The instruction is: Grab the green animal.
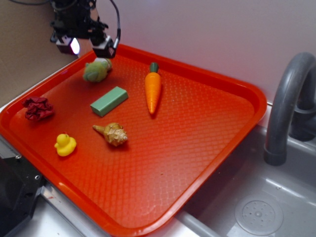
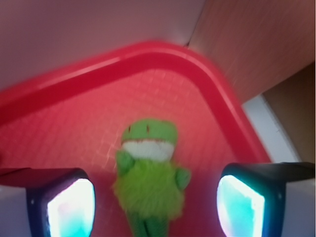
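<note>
My gripper next needs to grab the green animal by its fuzzy yellow-green body (image 1: 94, 72).
The green animal (image 1: 96, 71) is a small fuzzy yellow-green plush with a whitish patch. It lies on the orange tray (image 1: 207, 128) near the tray's far left corner. In the wrist view the green animal (image 2: 149, 180) lies on the tray (image 2: 74, 123) between my two fingers, head towards the corner. My gripper (image 1: 89, 47) hangs just above the plush, a little behind it. It is open and empty, with its jaws wide apart in the wrist view (image 2: 155, 207). The pads (image 2: 71, 210) glow white-blue and do not touch the plush.
On the tray lie a green rectangular block (image 1: 109, 101), a carrot (image 1: 152, 89), a yellow rubber duck (image 1: 65, 144), a tan shell-like toy (image 1: 112, 134) and a dark red crumpled toy (image 1: 38, 108). A grey sink (image 1: 261, 207) with a faucet (image 1: 286, 108) is at the right.
</note>
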`<state>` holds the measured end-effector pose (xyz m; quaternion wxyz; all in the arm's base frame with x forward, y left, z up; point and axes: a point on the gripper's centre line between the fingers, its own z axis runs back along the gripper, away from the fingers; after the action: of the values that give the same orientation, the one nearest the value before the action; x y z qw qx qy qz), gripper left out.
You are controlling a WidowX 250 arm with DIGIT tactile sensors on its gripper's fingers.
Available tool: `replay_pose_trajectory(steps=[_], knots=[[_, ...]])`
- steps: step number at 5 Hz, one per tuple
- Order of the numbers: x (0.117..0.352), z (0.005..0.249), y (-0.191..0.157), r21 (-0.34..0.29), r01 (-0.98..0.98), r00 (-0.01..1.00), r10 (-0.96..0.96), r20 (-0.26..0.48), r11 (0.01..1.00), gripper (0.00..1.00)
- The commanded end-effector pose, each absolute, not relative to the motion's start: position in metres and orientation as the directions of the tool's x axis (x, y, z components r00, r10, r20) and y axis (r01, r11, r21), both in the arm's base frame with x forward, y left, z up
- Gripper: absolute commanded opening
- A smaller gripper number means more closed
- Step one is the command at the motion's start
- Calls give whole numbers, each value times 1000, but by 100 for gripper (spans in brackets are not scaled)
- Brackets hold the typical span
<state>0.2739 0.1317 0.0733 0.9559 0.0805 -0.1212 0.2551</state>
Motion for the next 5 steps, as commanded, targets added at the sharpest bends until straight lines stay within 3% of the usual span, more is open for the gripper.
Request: replay_pose_trajectory(steps=[1, 2, 3, 4, 5], knots=[[275, 57, 149, 69, -545, 795, 489, 359, 836, 100], [282, 48, 150, 49, -550, 792, 502, 349, 834, 100], [281, 43, 154, 71, -533, 810, 484, 331, 843, 0], [280, 66, 140, 80, -491, 831, 440, 340, 867, 0], [275, 110, 114, 108, -392, 873, 333, 356, 913, 0]])
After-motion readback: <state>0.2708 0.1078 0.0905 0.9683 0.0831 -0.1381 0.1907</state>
